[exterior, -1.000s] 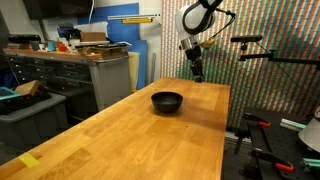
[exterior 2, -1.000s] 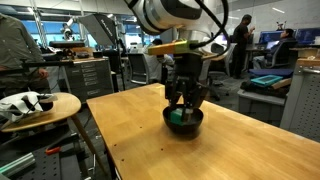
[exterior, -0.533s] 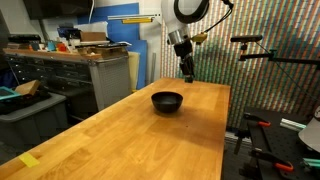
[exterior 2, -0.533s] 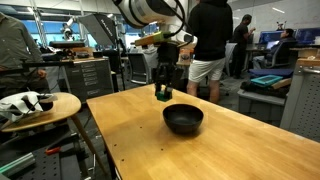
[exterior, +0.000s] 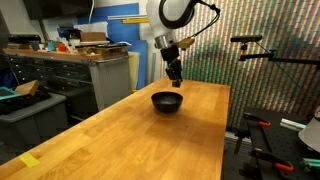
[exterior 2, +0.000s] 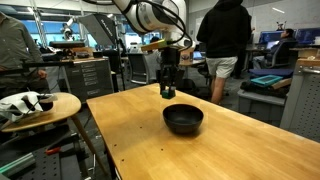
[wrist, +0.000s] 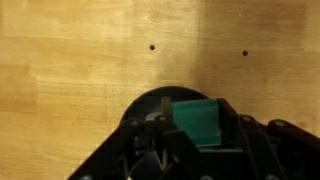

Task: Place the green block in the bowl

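The green block [wrist: 195,120] is high by the black bowl's near rim and would fall short if the gripper opened now, so the gripper should move the block toward the bowl.
The black bowl [exterior: 167,101] sits on the wooden table [exterior: 120,135], also seen in an exterior view [exterior 2: 184,119]. My gripper [exterior: 174,74] hangs high above the table by the bowl's near rim, pointing down [exterior 2: 168,90]. It is shut on the green block [wrist: 195,120], which fills the gap between the fingers in the wrist view. There, part of the bowl [wrist: 143,106] shows as a dark round shape under the block. The block is held in the air, apart from the bowl.
A workbench with drawers [exterior: 75,70] stands beyond the table's side. A round stool with white items [exterior 2: 35,105] is beside the table. A person [exterior 2: 225,40] stands behind it. Two small dark holes [wrist: 152,46] mark the tabletop.
My gripper has swung sideways with the green block in it, from beside the bowl's far right towards a spot above its near rim. The bowl has not moved.
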Available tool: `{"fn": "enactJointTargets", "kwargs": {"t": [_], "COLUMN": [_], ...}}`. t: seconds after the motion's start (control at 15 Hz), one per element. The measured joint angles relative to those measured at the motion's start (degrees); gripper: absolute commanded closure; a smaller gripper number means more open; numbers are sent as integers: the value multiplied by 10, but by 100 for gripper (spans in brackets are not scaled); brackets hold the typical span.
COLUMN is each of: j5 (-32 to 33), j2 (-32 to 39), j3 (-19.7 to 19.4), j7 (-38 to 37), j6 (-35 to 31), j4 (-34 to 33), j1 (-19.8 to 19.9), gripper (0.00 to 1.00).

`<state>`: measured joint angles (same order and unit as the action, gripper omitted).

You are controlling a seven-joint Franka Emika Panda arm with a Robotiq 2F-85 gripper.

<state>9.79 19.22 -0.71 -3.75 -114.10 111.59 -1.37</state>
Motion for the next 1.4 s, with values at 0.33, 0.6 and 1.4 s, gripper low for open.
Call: {"fn": "enactJointTargets", "kwargs": {"t": [0.33,0.6,1.4], "j5": [0,0,-2], "j2": [81,143,265], "j3": [-9,-14,-18], "j7": [0,0,0], "j6": [6,26,101], "j4": [-76,-139,-262], "j1": [3,9,19], "gripper": [77,77,11]}}
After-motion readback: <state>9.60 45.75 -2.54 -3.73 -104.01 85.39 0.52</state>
